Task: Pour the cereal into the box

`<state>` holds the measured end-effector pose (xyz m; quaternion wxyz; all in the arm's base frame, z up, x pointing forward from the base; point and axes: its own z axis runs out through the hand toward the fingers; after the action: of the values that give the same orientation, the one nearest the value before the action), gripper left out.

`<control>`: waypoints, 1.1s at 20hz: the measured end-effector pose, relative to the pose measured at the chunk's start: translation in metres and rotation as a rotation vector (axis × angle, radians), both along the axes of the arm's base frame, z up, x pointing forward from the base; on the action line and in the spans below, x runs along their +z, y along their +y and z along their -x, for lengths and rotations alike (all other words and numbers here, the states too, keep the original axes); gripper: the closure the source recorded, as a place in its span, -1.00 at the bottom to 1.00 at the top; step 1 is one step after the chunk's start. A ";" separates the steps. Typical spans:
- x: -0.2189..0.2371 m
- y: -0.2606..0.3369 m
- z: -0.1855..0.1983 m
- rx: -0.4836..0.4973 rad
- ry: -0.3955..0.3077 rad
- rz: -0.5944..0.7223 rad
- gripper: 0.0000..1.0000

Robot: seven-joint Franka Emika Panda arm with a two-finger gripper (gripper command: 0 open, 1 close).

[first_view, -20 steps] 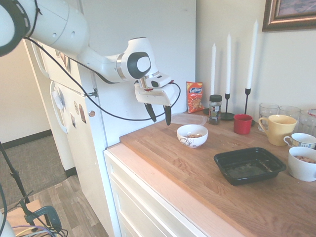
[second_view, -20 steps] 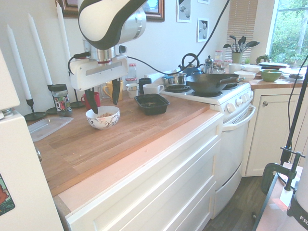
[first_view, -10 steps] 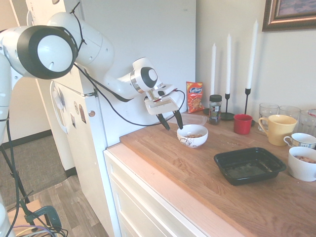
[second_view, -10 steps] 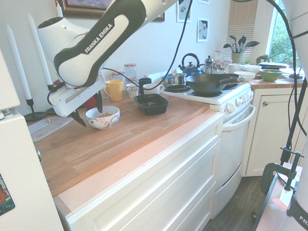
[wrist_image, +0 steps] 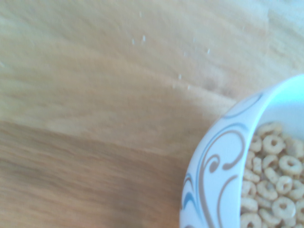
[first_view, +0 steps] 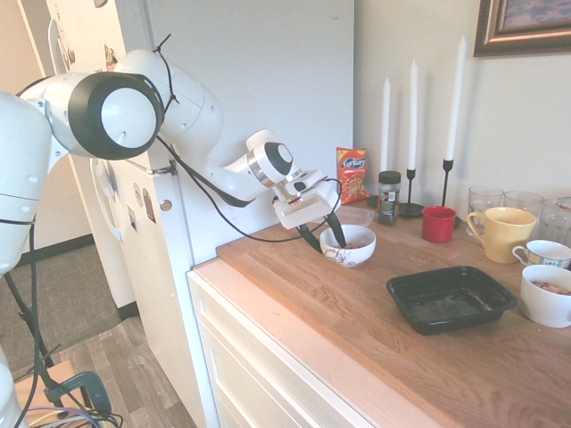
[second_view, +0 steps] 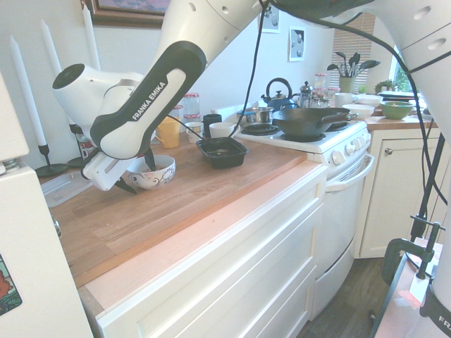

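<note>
My gripper needs to take hold of the bowl (second_view: 156, 172) by its rim next, to pour. It should then keep the bowl level, because loose cereal rings lie inside.
The cereal (wrist_image: 270, 185) is small tan rings lying in a white bowl (first_view: 350, 248) with a swirl pattern, near the back left of the wooden counter; the bowl (second_view: 156, 172) also shows in the second exterior view. My gripper (first_view: 323, 236) is tilted and open, down at the bowl's rim, with one finger over the inside and the other outside the wall. Nothing is gripped. The box (first_view: 451, 299) is a shallow black tray, empty, further right along the counter and apart from the bowl (wrist_image: 213, 175). The second exterior view shows my gripper (second_view: 139, 174) and the box (second_view: 222, 151) too.
Behind the bowl stand an orange snack bag (first_view: 352, 175), a spice jar (first_view: 388, 196), tall candles (first_view: 413, 134) and a clear flat container (second_view: 67, 186). A red cup (first_view: 438, 224), yellow mug (first_view: 501, 234) and white cups (first_view: 546, 303) crowd the right. A stove with a wok (second_view: 303, 121) lies beyond.
My gripper has come down from above the counter and tilted toward the bowl, reaching its rim. It has stayed open. The bowl and tray have not moved.
</note>
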<state>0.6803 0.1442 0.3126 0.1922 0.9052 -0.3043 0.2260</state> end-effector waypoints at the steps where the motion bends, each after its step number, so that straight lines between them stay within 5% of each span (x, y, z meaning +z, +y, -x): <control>1: 0.000 0.000 0.000 -0.001 0.000 0.000 1.00; 22: -0.009 -0.009 0.005 0.000 -0.011 0.013 1.00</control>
<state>0.6757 0.1356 0.3034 0.1963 0.9026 -0.3040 0.2330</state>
